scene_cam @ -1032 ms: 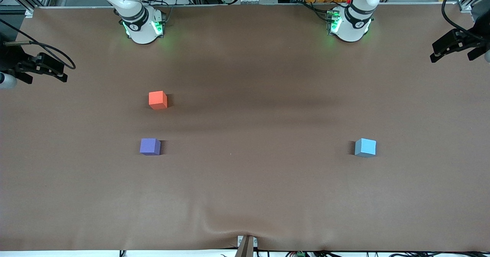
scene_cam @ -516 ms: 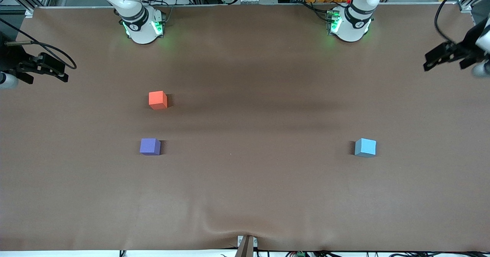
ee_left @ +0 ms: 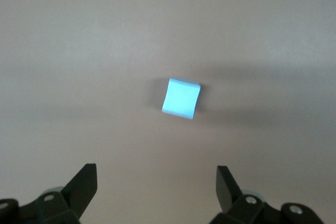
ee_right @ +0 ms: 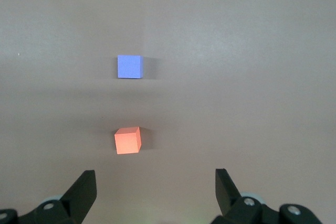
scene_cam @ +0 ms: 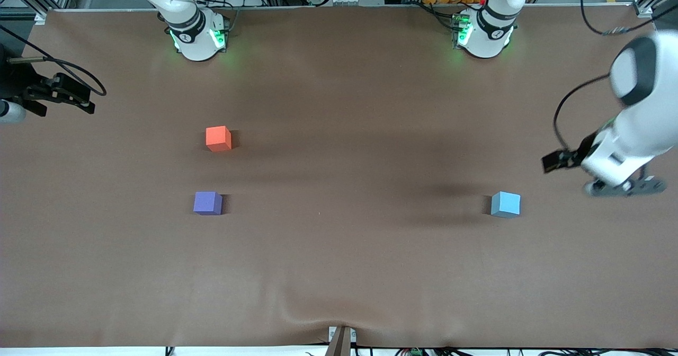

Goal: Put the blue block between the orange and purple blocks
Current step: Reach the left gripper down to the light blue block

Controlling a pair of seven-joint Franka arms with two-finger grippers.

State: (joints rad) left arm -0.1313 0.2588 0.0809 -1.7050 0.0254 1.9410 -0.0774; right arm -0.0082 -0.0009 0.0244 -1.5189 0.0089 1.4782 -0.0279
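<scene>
I should grab the blue block by its opposite sides with my left gripper next. Then I can put the blue block between the orange and purple blocks.
The blue block sits alone on the brown table toward the left arm's end; the left wrist view shows this blue block ahead of the open fingers. My left gripper hangs open and empty over the table beside the block, closer to that end. The orange block and the purple block lie toward the right arm's end, the purple one nearer the front camera, with a gap between them. My right gripper waits open, high over that end.
Brown cloth covers the table, with a wrinkle at the middle of the front edge above a small bracket. The two arm bases stand along the back edge.
The left arm has swung in from the table's end and come down beside the blue block. The right arm and all three blocks have stayed put.
</scene>
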